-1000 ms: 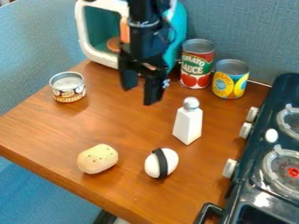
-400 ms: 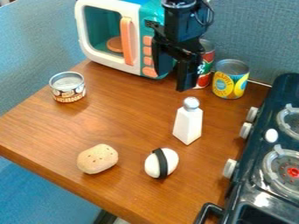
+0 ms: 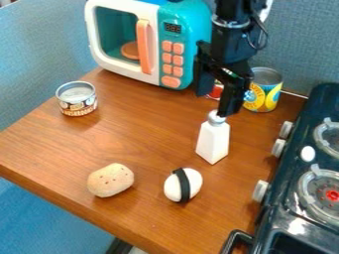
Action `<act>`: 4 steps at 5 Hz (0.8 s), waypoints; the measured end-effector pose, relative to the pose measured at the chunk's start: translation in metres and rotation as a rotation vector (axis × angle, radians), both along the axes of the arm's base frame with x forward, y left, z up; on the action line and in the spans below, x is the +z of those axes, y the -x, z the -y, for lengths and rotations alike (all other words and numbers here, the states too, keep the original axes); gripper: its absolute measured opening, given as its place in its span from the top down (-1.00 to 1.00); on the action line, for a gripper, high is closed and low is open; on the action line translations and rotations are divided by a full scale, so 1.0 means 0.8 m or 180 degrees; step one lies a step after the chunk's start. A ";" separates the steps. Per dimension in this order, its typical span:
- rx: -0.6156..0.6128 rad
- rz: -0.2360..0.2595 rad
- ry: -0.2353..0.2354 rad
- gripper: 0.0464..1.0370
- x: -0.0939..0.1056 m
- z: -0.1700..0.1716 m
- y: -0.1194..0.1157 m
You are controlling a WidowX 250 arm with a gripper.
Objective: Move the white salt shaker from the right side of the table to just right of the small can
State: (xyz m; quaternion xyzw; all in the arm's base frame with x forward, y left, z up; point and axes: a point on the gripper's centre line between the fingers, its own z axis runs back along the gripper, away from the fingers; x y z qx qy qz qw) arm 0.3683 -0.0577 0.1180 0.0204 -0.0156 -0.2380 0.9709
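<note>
I should grab the white shaker (image 3: pixel 213 141) by its silver top next. Then I can move it across the table.
The gripper (image 3: pixel 216 103) hangs open at the upper right of the table, in front of the tomato sauce can (image 3: pixel 216 91), which it mostly hides. One of its fingertips overlaps the silver top of the white shaker (image 3: pixel 213 141); whether they touch I cannot tell. The shaker stands upright. Just right of the gripper is the yellow and blue can (image 3: pixel 263 93). Nearer the front lie a white egg-shaped piece with a black band (image 3: pixel 183 184) and a tan potato-like piece (image 3: pixel 110 180). Nothing is held between the fingers.
A toy microwave (image 3: pixel 126 63) in teal and white stands at the back left, behind a small mushroom can (image 3: pixel 77 98). Along the right side is a dark toy stove (image 3: pixel 299 217) with white knobs. The table's front edge (image 3: pixel 73 205) runs slantwise at lower left.
The gripper has moved right, from in front of the microwave to above the shaker. The microwave's buttons are uncovered, and the tomato sauce can is now mostly hidden. The objects have stayed put.
</note>
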 end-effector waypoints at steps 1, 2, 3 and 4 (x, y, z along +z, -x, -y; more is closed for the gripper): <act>0.0074 -0.0050 -0.0141 -0.93 -0.014 -0.001 -0.005; 0.0080 -0.0063 -0.0216 -0.93 -0.023 0.009 -0.010; 0.0189 -0.0106 -0.0338 -0.93 -0.033 0.004 -0.014; 0.0203 -0.0171 -0.0355 -0.93 -0.045 0.005 -0.019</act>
